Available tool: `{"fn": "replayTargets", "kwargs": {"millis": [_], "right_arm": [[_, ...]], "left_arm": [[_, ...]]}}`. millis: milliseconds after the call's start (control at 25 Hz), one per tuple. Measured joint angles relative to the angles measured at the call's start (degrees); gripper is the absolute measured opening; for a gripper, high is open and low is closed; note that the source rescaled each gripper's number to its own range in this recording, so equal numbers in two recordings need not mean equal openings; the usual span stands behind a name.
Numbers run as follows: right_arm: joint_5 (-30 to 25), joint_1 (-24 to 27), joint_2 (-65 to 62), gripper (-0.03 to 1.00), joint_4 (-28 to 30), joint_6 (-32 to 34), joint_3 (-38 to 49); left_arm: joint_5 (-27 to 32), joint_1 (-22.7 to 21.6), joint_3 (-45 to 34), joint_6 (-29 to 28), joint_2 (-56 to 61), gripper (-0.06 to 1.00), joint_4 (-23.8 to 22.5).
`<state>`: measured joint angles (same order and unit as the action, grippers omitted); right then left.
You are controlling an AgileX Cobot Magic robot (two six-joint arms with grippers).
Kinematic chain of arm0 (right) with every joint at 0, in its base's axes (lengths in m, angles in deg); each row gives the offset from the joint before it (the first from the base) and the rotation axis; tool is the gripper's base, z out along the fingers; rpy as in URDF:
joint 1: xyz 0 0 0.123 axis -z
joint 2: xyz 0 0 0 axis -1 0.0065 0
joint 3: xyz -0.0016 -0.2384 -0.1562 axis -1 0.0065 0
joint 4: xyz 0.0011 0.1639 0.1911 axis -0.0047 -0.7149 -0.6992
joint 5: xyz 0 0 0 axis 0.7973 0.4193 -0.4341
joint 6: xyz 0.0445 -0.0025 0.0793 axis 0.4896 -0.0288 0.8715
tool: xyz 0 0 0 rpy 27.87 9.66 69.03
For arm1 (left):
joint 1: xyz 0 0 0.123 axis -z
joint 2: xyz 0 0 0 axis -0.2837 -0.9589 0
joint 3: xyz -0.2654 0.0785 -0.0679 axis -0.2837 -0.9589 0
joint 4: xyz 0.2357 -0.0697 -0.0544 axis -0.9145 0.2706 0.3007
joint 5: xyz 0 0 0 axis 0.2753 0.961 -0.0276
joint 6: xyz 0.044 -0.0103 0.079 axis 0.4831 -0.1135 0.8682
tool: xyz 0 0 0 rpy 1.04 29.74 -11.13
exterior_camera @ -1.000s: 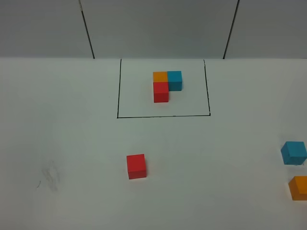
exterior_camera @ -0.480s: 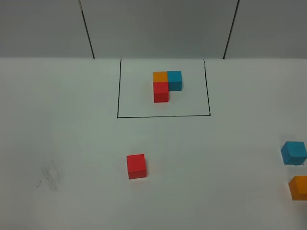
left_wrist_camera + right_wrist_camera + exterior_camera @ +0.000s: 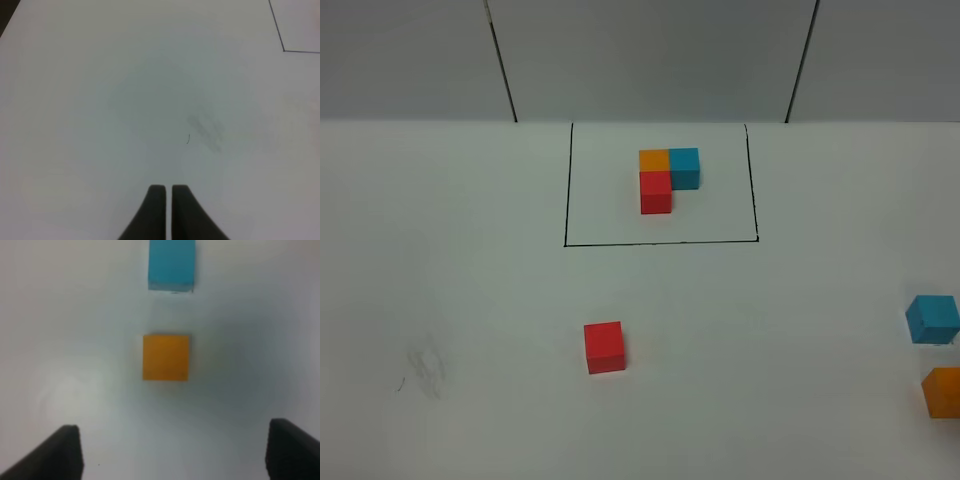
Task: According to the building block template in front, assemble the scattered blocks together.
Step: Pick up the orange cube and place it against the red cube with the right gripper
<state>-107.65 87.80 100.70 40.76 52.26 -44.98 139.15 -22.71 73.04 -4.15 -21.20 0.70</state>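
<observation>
My right gripper picks up the scattered orange cube point(image 3: 943, 391) by its sides next, to build the template's L beside the scattered red cube point(image 3: 605, 347).
The building block template point(image 3: 663, 177) is an L of orange, blue and red cubes inside a black-lined rectangle at the back of the table. Of the scattered blocks, the red cube point(image 3: 604, 346) lies alone in front of the frame, while the blue cube point(image 3: 932, 318) and orange cube point(image 3: 943, 391) sit at the right edge. In the right wrist view my right gripper point(image 3: 172, 452) stands wide open above the table, with the orange cube point(image 3: 166, 357) ahead of it and the blue cube point(image 3: 171, 264) beyond. My left gripper point(image 3: 167, 189) is shut on nothing over bare table.
A grey smudge point(image 3: 425, 368) with a small dark mark point(image 3: 188, 139) marks the table at the front left. One corner of the black frame line point(image 3: 284, 49) shows in the left wrist view. Grey wall panels point(image 3: 650, 55) stand behind the table.
</observation>
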Motion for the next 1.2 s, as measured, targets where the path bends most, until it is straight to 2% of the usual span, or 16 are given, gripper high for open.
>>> {"fn": "replayTargets", "kwargs": {"millis": [520,960,1200], "right_arm": [[12.6,0.0,11.5,0.97,0.0,1.5,6.3],[17.9,0.0,21.9,0.97,0.2,2.3,6.6],[19.4,0.0,25.9,0.97,3.2,4.3,6.6]], "left_arm": [[0.0,0.0,0.0,0.0,0.0,0.00,0.0],[0.0,0.0,0.0,0.0,0.0,0.00,0.0],[0.0,0.0,0.0,0.0,0.0,0.00,0.0]]}}
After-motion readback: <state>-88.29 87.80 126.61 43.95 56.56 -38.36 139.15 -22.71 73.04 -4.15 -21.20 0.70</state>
